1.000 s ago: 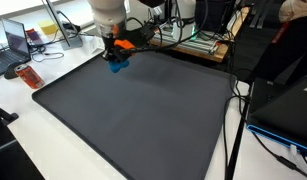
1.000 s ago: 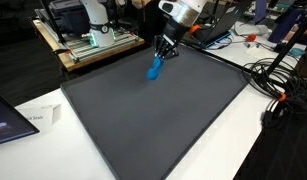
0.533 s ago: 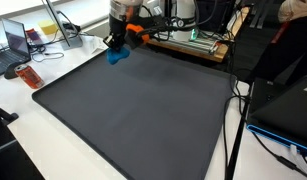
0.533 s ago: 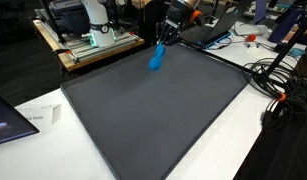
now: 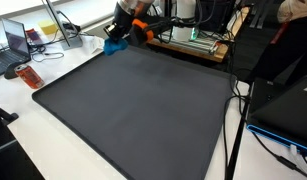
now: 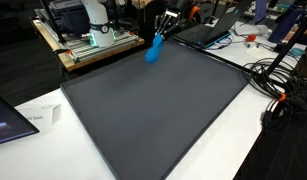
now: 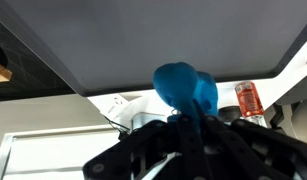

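Observation:
I need to raise the blue object higher before my gripper lets go; it's too early to release it now, while the blue object's lower end (image 5: 112,48) hangs at the border, short of the mat's middle.
A bright blue soft object (image 5: 115,45) hangs from my gripper (image 5: 124,37) over the far edge of the large dark grey mat (image 5: 133,110). In the exterior view from the opposite side the blue object (image 6: 153,49) dangles below the gripper (image 6: 161,34) at the mat's (image 6: 153,110) back edge. In the wrist view the blue object (image 7: 186,88) fills the middle, pinched between the black fingers (image 7: 153,150) of my gripper (image 7: 189,122), which is shut on it. The mat (image 7: 143,40) lies above it in that view.
A laptop (image 5: 15,42) and a red-orange drink can (image 5: 30,77) sit on the white table beside the mat; the can (image 7: 249,99) also shows in the wrist view. A wooden bench with equipment (image 5: 193,42) stands behind. Cables (image 6: 278,85) lie along the mat's side.
My gripper has carried the blue object up and away toward the mat's far edge. It stays shut on it.

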Action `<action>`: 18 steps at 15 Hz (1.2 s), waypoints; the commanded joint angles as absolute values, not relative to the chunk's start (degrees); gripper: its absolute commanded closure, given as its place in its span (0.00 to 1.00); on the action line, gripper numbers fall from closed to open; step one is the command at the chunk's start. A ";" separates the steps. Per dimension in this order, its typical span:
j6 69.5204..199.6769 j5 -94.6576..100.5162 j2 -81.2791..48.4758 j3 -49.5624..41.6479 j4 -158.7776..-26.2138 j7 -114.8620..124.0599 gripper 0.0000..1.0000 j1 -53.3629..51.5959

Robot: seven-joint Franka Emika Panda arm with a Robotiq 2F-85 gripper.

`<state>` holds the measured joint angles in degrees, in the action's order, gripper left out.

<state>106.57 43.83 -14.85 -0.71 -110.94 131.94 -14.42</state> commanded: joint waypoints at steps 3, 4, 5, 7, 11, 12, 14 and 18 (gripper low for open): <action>98.83 50.92 -11.82 2.52 -112.27 139.12 0.99 -14.93; 96.83 52.23 -11.74 3.08 -112.02 140.78 0.99 -15.12; 95.02 53.48 -11.74 3.77 -111.83 141.76 0.99 -15.25; 90.85 56.43 -11.94 4.99 -111.26 144.72 0.99 -15.59; 84.25 61.86 -12.71 7.03 -110.45 148.90 0.99 -15.97; 82.86 63.54 -12.84 7.43 -110.43 150.00 0.99 -16.13; 80.30 66.35 -13.17 8.19 -110.25 151.67 0.99 -16.24; 75.51 70.95 -14.05 9.36 -109.81 154.18 0.99 -16.34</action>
